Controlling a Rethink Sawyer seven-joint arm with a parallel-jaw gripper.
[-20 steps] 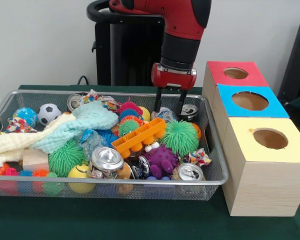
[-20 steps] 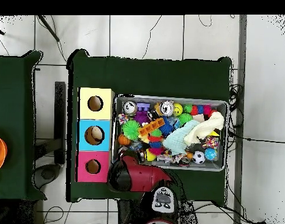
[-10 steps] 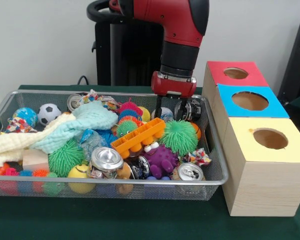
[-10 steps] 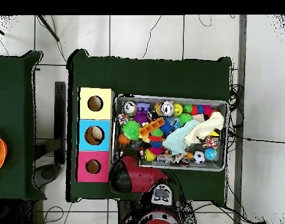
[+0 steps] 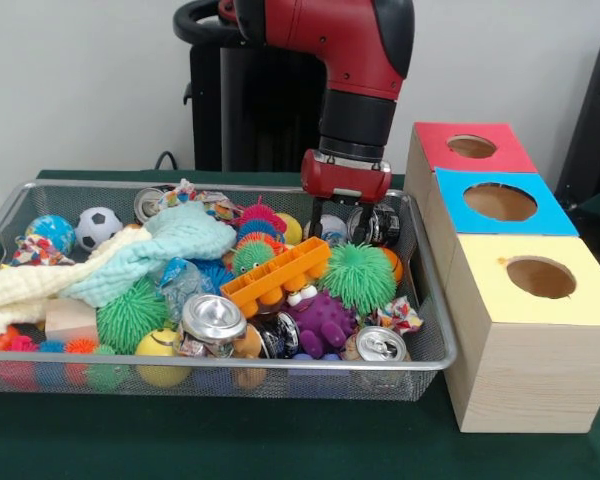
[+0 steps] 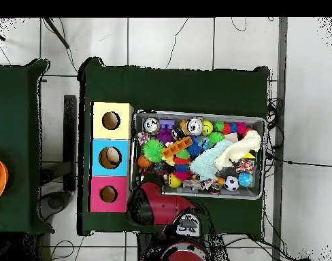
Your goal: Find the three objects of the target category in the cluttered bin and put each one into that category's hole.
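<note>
My gripper is to drop the clear plastic wad into the clear plastic wad's category's hole (image 5: 499, 202), so next it needs to grip the wad by its crumpled body (image 5: 333, 226).
The silver wire-mesh bin (image 5: 425, 300) is full of toys; it also shows in the overhead view (image 6: 196, 115). My gripper (image 5: 341, 222) is down in the bin's far right corner. Its fingers (image 5: 317, 215) stand apart, open, on either side of a clear wrinkly plastic wad (image 5: 332, 226). A dark drink can (image 5: 383, 222) lies against the right finger. A second clear wad with blue patches (image 5: 180, 278) lies mid-left, beside the orange block (image 5: 277, 272). I see no third wad. In the overhead view the red arm (image 6: 155, 206) hides the gripper.
Three wooden boxes with round holes stand right of the bin: red top (image 5: 470, 146), blue top (image 5: 499, 201), yellow top (image 5: 540, 277). The bin holds spiky balls (image 5: 360, 275), silver cans (image 5: 213, 318), a purple toy (image 5: 320, 320) and a pale cloth (image 5: 130, 250).
My gripper has come down lower into the bin's far right corner, around the clear wad. The dark can beside it has been tipped.
</note>
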